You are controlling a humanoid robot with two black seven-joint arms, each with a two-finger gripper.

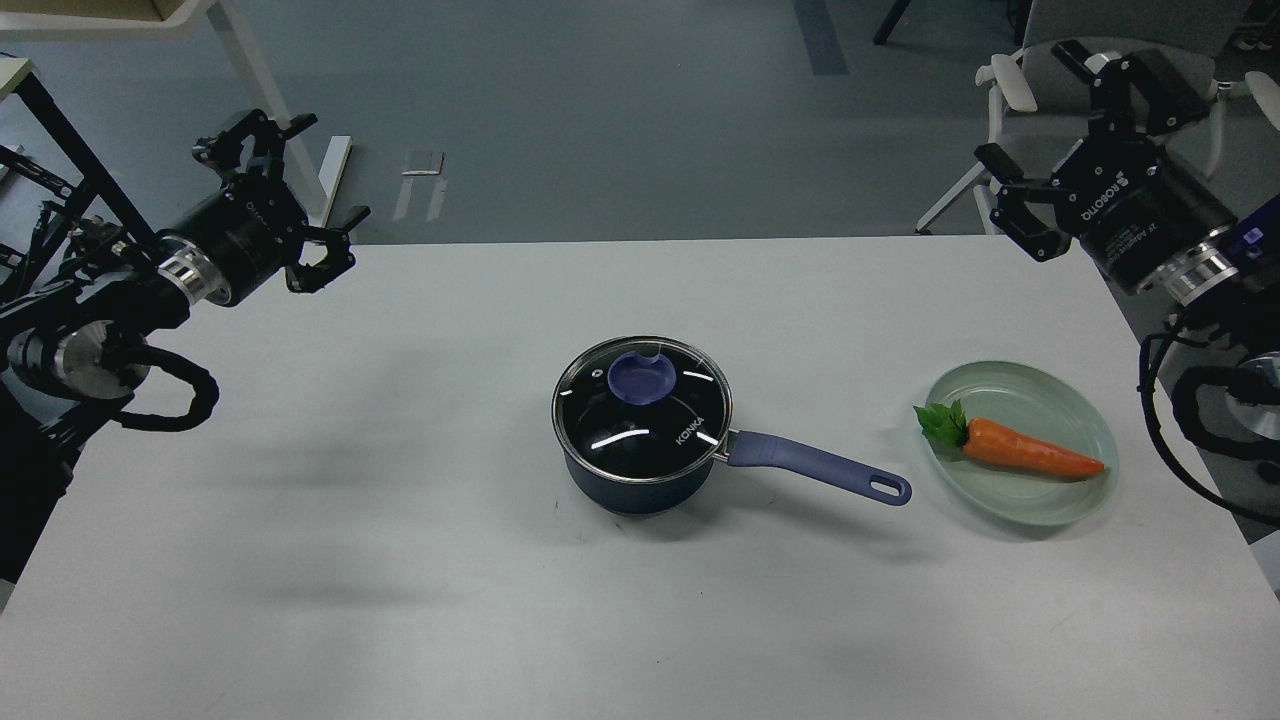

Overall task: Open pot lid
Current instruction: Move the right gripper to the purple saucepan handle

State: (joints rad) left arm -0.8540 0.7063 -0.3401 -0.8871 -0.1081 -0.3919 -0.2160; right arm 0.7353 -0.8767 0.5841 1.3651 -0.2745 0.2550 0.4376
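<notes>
The glass lid is wide and flat across the pot, so my left gripper will grab the lid by its narrow raised knob next.
The dark blue pot stands at the middle of the white table, its long purple-blue handle pointing right. The glass lid with its purple-blue knob sits flat on the pot. My left gripper is open and empty, above the table's far left corner, far from the pot. My right gripper is open and empty, above the far right corner, also far from the pot.
A pale green plate with an orange carrot lies right of the pot handle. A white chair stands behind the table's right corner. A black frame stands at the far left.
</notes>
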